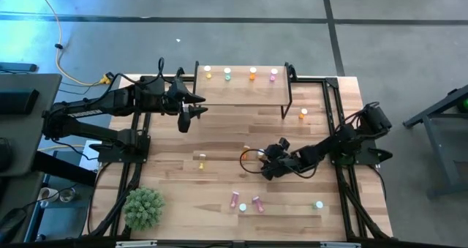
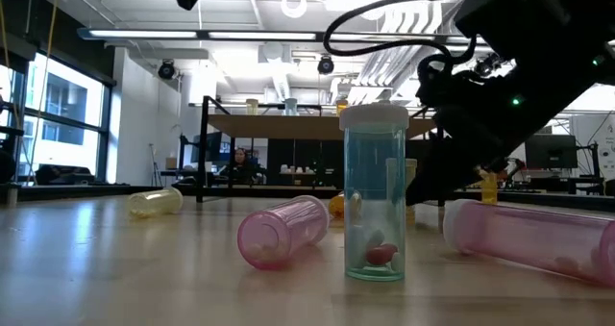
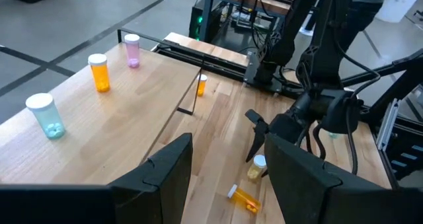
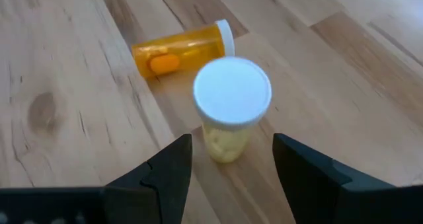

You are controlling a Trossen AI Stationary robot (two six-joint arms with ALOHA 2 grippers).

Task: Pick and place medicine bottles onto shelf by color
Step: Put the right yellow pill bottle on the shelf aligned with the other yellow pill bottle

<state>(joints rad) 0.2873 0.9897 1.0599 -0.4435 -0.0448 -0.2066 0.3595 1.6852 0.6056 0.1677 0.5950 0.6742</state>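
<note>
Next, my right gripper grabs the yellow bottle's lower body (image 4: pixel 225 145) beneath the white cap, to sort it onto the shelf.
The shelf (image 1: pixel 241 93) stands at the table's far side with a yellow (image 1: pixel 208 73), a green (image 1: pixel 227 74), an orange (image 1: pixel 253 73) and a pink bottle (image 1: pixel 273 74) upright on it. My right gripper (image 1: pixel 265 165) is open and low over the table's middle. An upright yellow bottle (image 4: pixel 230 112) stands just ahead of its fingertips (image 4: pixel 231 159), and an orange bottle (image 4: pixel 182 52) lies on its side beyond. My left gripper (image 1: pixel 187 121) is open and empty, in the air by the shelf's left end.
An orange bottle (image 1: pixel 303 114) stands just beyond the shelf's right end. A yellow bottle (image 1: pixel 202 159) lies left of centre. Two pink bottles (image 1: pixel 235 199) (image 1: pixel 257 203) and two green ones (image 1: pixel 243 207) (image 1: pixel 318 204) are near the front edge. A green plant (image 1: pixel 143 208) sits front left.
</note>
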